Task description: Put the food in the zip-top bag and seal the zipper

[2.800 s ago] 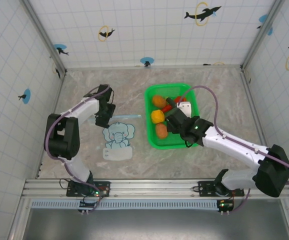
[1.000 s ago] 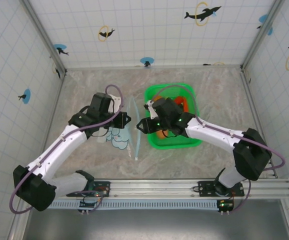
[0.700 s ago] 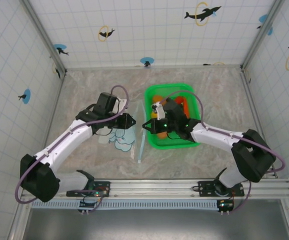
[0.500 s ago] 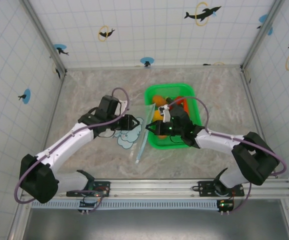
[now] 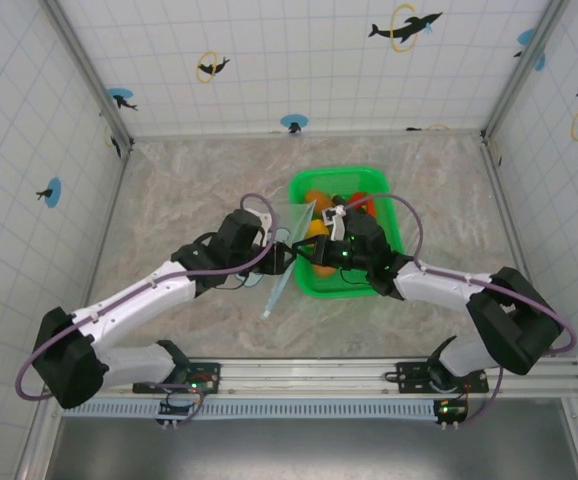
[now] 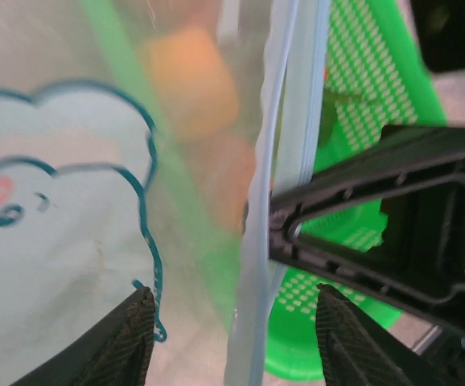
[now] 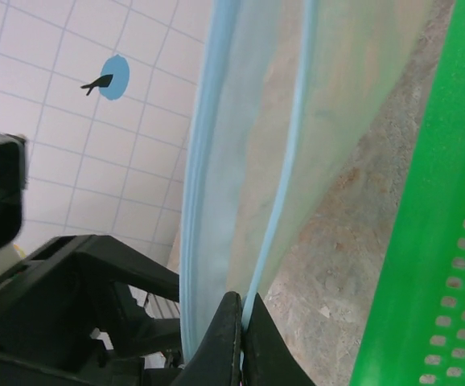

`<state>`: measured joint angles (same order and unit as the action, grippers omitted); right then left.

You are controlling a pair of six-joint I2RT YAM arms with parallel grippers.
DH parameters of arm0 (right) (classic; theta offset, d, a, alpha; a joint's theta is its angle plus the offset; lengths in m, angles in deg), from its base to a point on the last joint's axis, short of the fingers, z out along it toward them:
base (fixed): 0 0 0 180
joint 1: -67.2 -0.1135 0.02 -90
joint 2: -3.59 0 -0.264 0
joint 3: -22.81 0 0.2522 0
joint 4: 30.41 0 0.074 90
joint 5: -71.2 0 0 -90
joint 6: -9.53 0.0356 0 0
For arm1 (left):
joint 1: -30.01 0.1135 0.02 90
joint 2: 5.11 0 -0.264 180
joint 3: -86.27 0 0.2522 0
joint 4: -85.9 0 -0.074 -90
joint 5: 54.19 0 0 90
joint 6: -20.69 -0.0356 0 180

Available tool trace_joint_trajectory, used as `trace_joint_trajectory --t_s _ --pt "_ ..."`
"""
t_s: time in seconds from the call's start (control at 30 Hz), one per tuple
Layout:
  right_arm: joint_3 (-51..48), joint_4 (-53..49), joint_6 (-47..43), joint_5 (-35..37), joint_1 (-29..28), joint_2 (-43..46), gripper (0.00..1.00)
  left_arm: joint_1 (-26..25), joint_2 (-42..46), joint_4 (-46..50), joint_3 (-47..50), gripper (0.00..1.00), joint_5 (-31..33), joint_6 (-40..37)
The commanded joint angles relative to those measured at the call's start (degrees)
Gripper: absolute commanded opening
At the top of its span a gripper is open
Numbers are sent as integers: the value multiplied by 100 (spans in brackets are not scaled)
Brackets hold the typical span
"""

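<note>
The left gripper will next grab the zip-top bag (image 5: 285, 240) by its print-side zipper piece alone, to hold the opening of the bag open for the food.
The zip-top bag (image 5: 285, 240) stands on edge just left of the green basket, its blue elephant print (image 6: 47, 209) facing my left wrist camera. Its light blue zipper (image 6: 258, 233) runs top to bottom. My right gripper (image 7: 242, 312) is shut on one zipper strip (image 7: 285, 185); from above, that right gripper (image 5: 307, 250) sits at the basket's left rim. My left gripper (image 6: 234, 296) is open, its fingers (image 6: 136, 338) wide apart and straddling the bag's zipper edge. The left gripper (image 5: 275, 256) meets the bag from the left. The food (image 5: 317, 232), orange, yellow and red pieces, lies in the basket.
The green basket (image 5: 371, 182) sits right of centre, its mesh wall (image 6: 365, 80) close behind the bag and its rim (image 7: 434, 241) beside my right fingers. Tiled walls enclose the marbled table (image 5: 169, 190). Both arms cross the middle of the table.
The bag has gone from flat on the table to upright beside the basket. My left arm swung right with it, and my right gripper left the basket and closed on the zipper edge.
</note>
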<state>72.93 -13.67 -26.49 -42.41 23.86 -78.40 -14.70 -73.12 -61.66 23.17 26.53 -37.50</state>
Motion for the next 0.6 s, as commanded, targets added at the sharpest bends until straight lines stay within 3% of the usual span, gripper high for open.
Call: trace_joint_trajectory --t_s 0.0,0.1,0.27,0.4,0.57 --pt "148 -105 -96 -94 15 132 0 -29 304 75 -256 58 462 -26" --pt "173 -11 -98 -149 -47 109 0 -29 217 342 -148 58 613 -210" --pt "231 -143 -128 -38 -149 71 0 -69 -73 413 -273 58 213 -532" --pt "214 -179 -92 79 -227 94 0 -178 -213 692 -436 56 515 -726" --pt "222 -314 -124 345 -360 188 0 -179 -286 776 -278 47 796 -743"
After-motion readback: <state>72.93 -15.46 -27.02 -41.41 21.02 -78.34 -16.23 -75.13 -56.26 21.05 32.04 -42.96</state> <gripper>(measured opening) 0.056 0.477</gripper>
